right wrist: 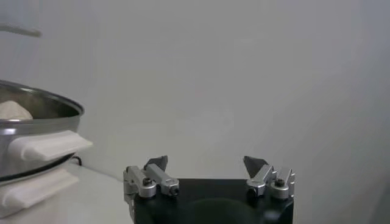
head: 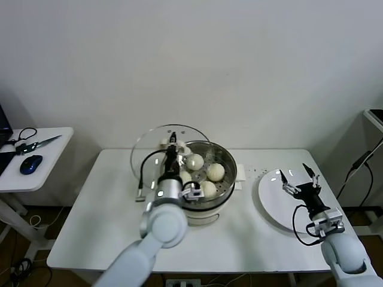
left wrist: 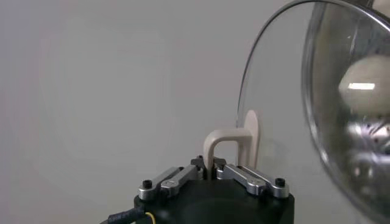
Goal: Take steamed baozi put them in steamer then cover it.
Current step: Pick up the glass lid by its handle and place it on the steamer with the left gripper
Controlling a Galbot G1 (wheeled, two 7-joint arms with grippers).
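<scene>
My left gripper needs to keep holding the glass lid, move it about 8 cm to the right, fully over the steamer, and lower it about 5 cm until the lid's lower edge is on the steamer's rim. The lid is still up over the left side of the steel steamer, so it's too early to let go.
Several steamed baozi [head: 215, 171] lie in the round steel steamer [head: 230, 179] at the middle of the white table. My left gripper [head: 173, 143] is shut on the cream handle [left wrist: 228, 143] of the glass lid [head: 146, 152]. The lid is held nearly level in the air over the steamer's left side. In the left wrist view a baozi [left wrist: 364, 85] shows through the lid glass [left wrist: 286, 91]. My right gripper [head: 299, 177] hangs open over the white plate [head: 272, 203] on the right, holding nothing. The right wrist view shows that gripper [right wrist: 207, 163] open, with the steamer [right wrist: 36, 115] at the left edge.
A side table [head: 51, 155] at the left carries a blue mouse [head: 31, 163] and scissors [head: 36, 143]. The white wall stands close behind the table. Cables hang at the far right [head: 359, 164].
</scene>
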